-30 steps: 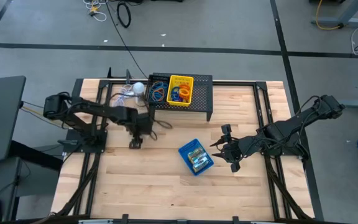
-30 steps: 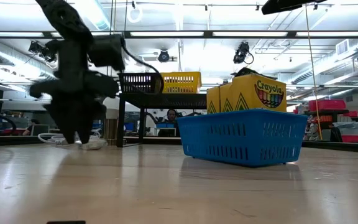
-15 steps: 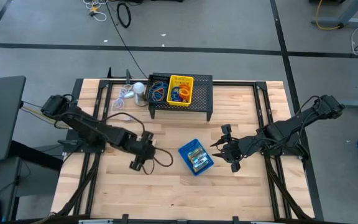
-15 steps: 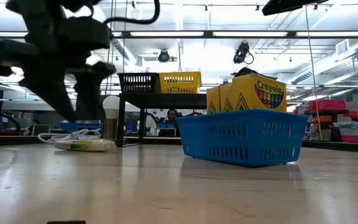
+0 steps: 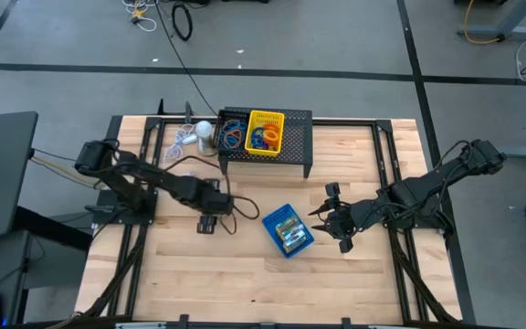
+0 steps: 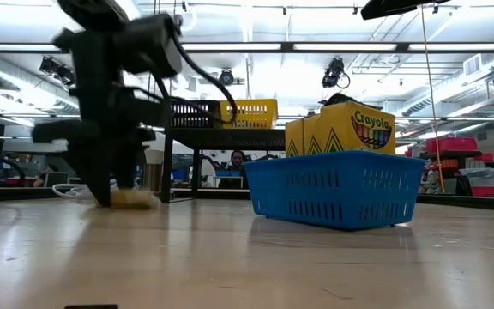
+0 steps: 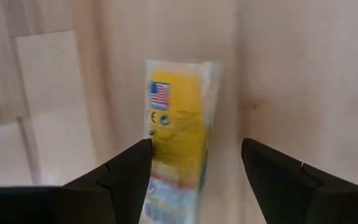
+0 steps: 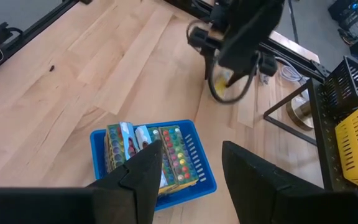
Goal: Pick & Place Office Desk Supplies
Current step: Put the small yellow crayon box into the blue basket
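The left gripper will next grab the yellow box by its long edges, so that the right gripper can pack it into the blue tray (image 5: 288,230).
My left gripper (image 5: 206,222) points down, open, over a yellow crayon box (image 7: 179,130) that lies flat on the table. Its two fingers stand on either side of the box, one close against an edge. In the low view the box (image 6: 134,198) shows just below this gripper (image 6: 110,184). My right gripper (image 5: 329,224) waits open to the right of the blue mesh tray (image 5: 288,230), which holds upright crayon boxes (image 8: 151,152). The yellow tray (image 5: 265,132) and the black tray (image 5: 233,132), with rubber bands in them, sit on the black mesh stand.
The black mesh stand (image 5: 265,157) stands at the far middle of the table. A white round object (image 5: 205,129) with its cord lies left of it. Bare wood spreads along the near edge and between the blue tray and my left gripper.
My left gripper swung out toward the near edge and rose, then came back toward the far edge and down over the crayon box. Its fingers stay open. The crayon box lies on the table throughout.
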